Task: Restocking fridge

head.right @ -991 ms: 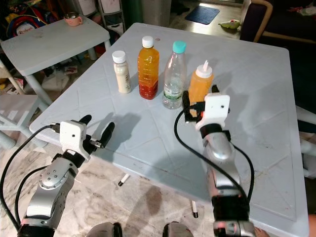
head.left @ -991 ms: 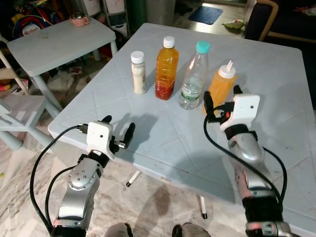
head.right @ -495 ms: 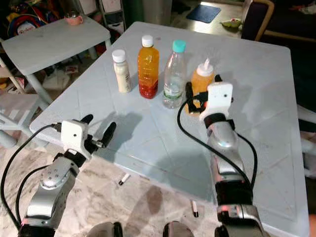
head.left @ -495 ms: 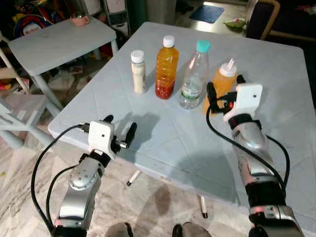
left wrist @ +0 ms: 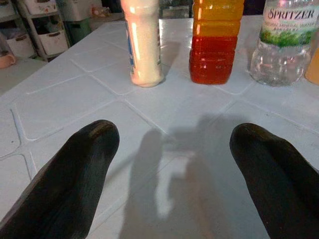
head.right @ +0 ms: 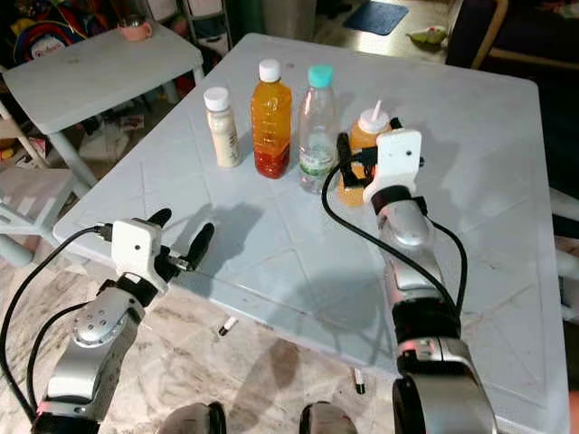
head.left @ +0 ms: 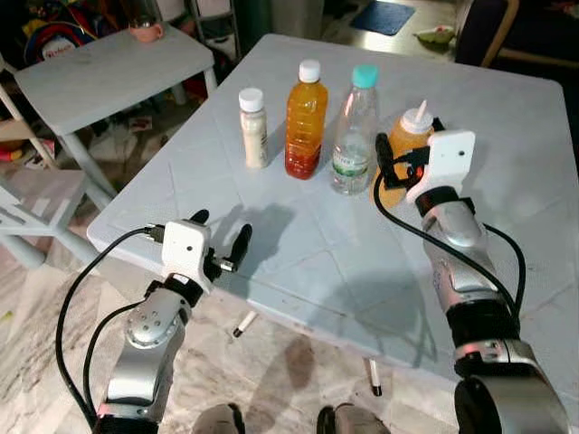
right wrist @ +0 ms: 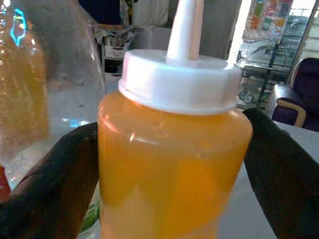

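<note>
My right gripper grabs the upright sides of the squeeze bottle's body, below the cap, next, since the white nozzle (head.left: 421,109) tapers to a narrow tip.
Four bottles stand in a row on the pale blue table (head.left: 298,258): a small cream bottle (head.left: 254,131), an orange juice bottle (head.left: 306,127), a clear water bottle (head.left: 354,136) with a teal cap, and an orange squeeze bottle (head.left: 399,174) with a white nozzle cap. My right gripper (head.left: 409,146) is open, its fingers (right wrist: 50,189) close on either side of the squeeze bottle (right wrist: 174,164). My left gripper (head.left: 219,231) hovers open over the table's near left edge, nothing between its fingers (left wrist: 65,174), pointing toward the row.
A second pale table (head.left: 109,68) with a pink cup (head.left: 145,34) stands at the back left, with a white chair (head.left: 27,212) beside it. A dark armchair (head.left: 516,36) is beyond the far right corner. The water bottle stands right next to the squeeze bottle.
My right gripper has moved forward along the table until the squeeze bottle stands between its fingers. The left arm has stayed in place.
</note>
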Tool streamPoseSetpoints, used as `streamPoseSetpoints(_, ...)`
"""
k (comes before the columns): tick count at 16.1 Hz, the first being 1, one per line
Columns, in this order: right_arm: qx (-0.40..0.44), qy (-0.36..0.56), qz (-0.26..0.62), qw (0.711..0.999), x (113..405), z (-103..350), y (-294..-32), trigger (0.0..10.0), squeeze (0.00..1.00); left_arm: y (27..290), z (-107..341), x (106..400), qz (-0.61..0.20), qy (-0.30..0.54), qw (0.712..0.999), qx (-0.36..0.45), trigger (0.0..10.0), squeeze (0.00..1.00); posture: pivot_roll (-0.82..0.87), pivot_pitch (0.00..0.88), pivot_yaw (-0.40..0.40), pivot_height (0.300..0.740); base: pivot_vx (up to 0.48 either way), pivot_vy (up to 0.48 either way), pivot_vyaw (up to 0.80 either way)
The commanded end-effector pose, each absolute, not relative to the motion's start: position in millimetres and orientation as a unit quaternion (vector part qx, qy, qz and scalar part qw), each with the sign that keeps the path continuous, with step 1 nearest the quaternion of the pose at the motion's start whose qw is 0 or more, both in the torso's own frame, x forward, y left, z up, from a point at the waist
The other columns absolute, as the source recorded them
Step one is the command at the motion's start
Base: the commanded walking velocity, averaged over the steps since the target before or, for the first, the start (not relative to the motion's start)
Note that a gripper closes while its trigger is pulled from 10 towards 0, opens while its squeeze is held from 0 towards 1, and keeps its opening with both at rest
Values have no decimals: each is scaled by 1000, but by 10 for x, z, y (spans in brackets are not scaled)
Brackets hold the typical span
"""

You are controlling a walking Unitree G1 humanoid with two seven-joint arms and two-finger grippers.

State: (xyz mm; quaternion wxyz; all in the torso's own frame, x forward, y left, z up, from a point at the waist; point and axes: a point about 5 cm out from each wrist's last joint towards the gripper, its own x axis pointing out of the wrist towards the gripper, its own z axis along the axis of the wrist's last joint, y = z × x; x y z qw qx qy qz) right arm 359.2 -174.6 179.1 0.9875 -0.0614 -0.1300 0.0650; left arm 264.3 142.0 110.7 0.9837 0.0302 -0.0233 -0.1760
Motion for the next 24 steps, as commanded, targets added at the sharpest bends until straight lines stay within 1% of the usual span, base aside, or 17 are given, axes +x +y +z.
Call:
streamPoseSetpoints(1,-63,-133,74,986,3616,1808,-1734,10000,0,1440,1116,2622,-176,-21,983,38,10000,0,56,143,38,740,0,0,0)
streamPoseSetpoints(2,-64,-139,79,985,3632,1827,-1709,1529,0,1446,1113,2615,-176,-19,983,39,10000,0,58,145,39,740,0,0,0)
streamPoseSetpoints(3,-69,-147,81,983,3631,1850,-1702,549,0,1447,1111,2616,-176,-19,983,39,10000,0,59,144,39,740,0,0,0)
streamPoseSetpoints(5,-67,-153,75,983,3611,1865,-1730,549,0,1448,1107,2614,-177,-17,983,39,10000,0,58,145,42,740,0,0,0)
streamPoseSetpoints(6,-67,-153,73,983,3598,1854,-1743,667,0,1446,1104,2609,-177,-16,983,39,10000,0,56,145,42,740,0,0,0)
streamPoseSetpoints(7,-67,-152,70,984,3585,1838,-1755,1804,0,1439,1098,2604,-179,-14,983,39,10000,0,54,146,43,740,0,0,0)
streamPoseSetpoints(8,-67,-152,68,984,3566,1822,-1765,2235,0,1431,1091,2599,-182,-12,982,38,10000,0,51,145,43,740,0,0,0)
streamPoseSetpoints(10,-64,-153,71,984,3522,1788,-1768,0,0,1431,1092,2603,-182,-11,983,38,10000,0,47,145,42,740,0,0,0)
streamPoseSetpoints(11,-64,-152,71,984,3506,1776,-1768,0,0,1430,1093,2608,-181,-11,983,38,10000,0,46,144,41,740,0,0,0)
streamPoseSetpoints(12,-61,-150,70,984,3457,1744,-1751,3020,0,1426,1096,2614,-180,-12,983,38,10000,0,44,142,40,740,0,0,0)
streamPoseSetpoints(13,-61,-149,72,984,3441,1736,-1742,3255,0,1419,1098,2623,-180,-12,983,38,10000,0,43,148,37,740,0,0,0)
streamPoseSetpoints(14,-61,-148,72,984,3429,1731,-1734,10000,0,1416,1102,2630,-180,-12,983,38,10000,0,43,148,37,740,0,0,0)
streamPoseSetpoints(21,-36,-158,83,983,3154,1742,-1549,10000,0,1411,1103,2647,-164,-11,986,34,10000,0,31,130,21,740,0,0,0)
streamPoseSetpoints(22,-26,-144,85,986,3068,1673,-1524,10000,0,1430,1042,2619,-148,3,989,27,10000,0,21,112,11,740,0,0,0)
streamPoseSetpoints(24,-12,-120,80,989,2948,1521,-1514,10000,0,1437,956,2602,-140,20,990,23,10000,0,21,93,11,740,0,0,0)
